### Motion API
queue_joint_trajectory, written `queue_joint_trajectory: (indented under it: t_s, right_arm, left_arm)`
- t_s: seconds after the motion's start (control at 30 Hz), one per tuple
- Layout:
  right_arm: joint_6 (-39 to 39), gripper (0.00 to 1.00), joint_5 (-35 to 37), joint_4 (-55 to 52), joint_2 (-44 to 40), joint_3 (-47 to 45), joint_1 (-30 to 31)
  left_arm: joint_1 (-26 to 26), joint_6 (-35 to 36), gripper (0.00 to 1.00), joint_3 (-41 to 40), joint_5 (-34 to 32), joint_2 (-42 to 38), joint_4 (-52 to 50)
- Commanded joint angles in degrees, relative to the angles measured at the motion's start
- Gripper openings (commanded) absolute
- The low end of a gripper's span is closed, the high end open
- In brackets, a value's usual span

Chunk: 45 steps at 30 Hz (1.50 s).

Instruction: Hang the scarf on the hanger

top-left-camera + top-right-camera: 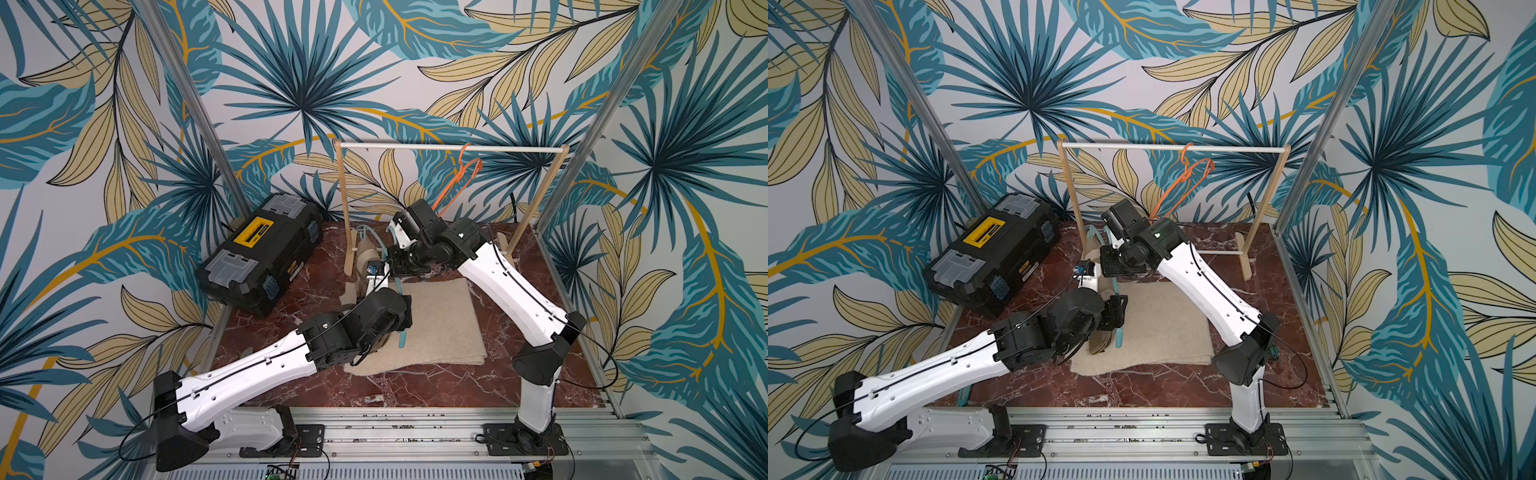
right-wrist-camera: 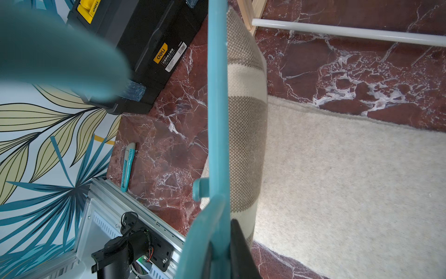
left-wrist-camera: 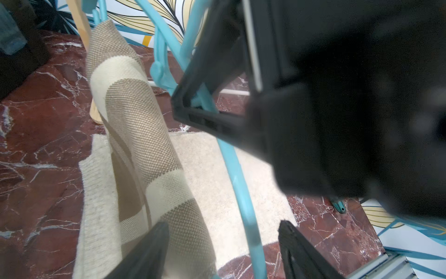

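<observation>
My fingertips are on both sides of the teal bar. My left gripper should close on the bar now.
A teal plastic hanger (image 2: 217,101) is held tilted above the table, in front of the wooden rack. My right gripper (image 2: 223,248) is shut on it near its neck. The scarf (image 3: 135,125), woven in tan and cream stripes, hangs over the hanger's bar and trails down to the table. In both top views it shows beside the left rack leg (image 1: 365,257) (image 1: 1100,343). My left gripper (image 3: 223,223) is open. The hanger's teal bar (image 3: 246,205) runs between its fingers without touching them, and one finger lies against the scarf's lower fold.
A folded beige cloth (image 1: 440,320) lies on the red marble table under both grippers. The wooden rack (image 1: 449,146) stands behind with an orange hanger (image 1: 461,178) on its rail. A black toolbox (image 1: 262,249) sits at the back left. A teal utility knife (image 2: 128,166) lies near the front edge.
</observation>
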Motion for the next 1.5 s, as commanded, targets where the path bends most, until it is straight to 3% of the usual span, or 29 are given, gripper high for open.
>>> queue_joint_trajectory:
  t_s: [0.0,0.33,0.4,0.57,0.7,0.77,1.03,1.13,1.37,1.47]
  right_arm:
    - [0.5,0.00,-0.2,3.3,-3.1,-1.4,0.2]
    - [0.6,0.00,-0.3,4.6,-3.8,-3.2,0.4]
    - [0.6,0.00,-0.2,4.7,-3.8,-3.3,0.4]
    - [0.3,0.00,-0.3,4.9,-3.7,-3.4,0.4]
    - [-0.1,0.00,-0.4,5.5,-3.5,-3.4,0.4]
    - [-0.3,0.00,-0.7,6.0,-3.5,-3.3,0.4]
    - [-2.3,0.41,-0.2,9.5,-5.5,-3.3,0.1]
    - [-3.1,0.50,0.1,11.8,-7.1,-3.7,-0.2]
    - [-4.4,0.63,2.3,16.8,-12.1,-5.1,-0.7]
    - [-4.6,0.64,3.6,19.1,-15.5,-6.2,-1.7]
  left_arm:
    - [-0.2,-1.7,0.74,0.4,-3.6,0.4,-1.8]
    - [-0.2,0.4,0.64,1.3,-2.2,3.6,2.9]
    - [-0.2,0.3,0.54,1.7,-1.3,3.9,1.8]
    - [-0.2,-0.7,0.17,1.7,-2.3,2.7,-0.9]
    - [-0.2,1.1,0.00,3.2,-2.2,1.9,-2.4]
    - [-0.2,2.0,0.00,3.9,-2.0,1.6,-3.2]
    - [1.0,7.5,0.00,6.9,-0.7,-1.6,-4.0]
    - [2.7,9.0,0.00,7.5,0.5,-3.1,-4.0]
    - [7.6,11.8,0.00,9.1,6.3,-4.7,-3.4]
    - [9.8,13.7,0.00,12.2,10.0,-3.7,-4.0]
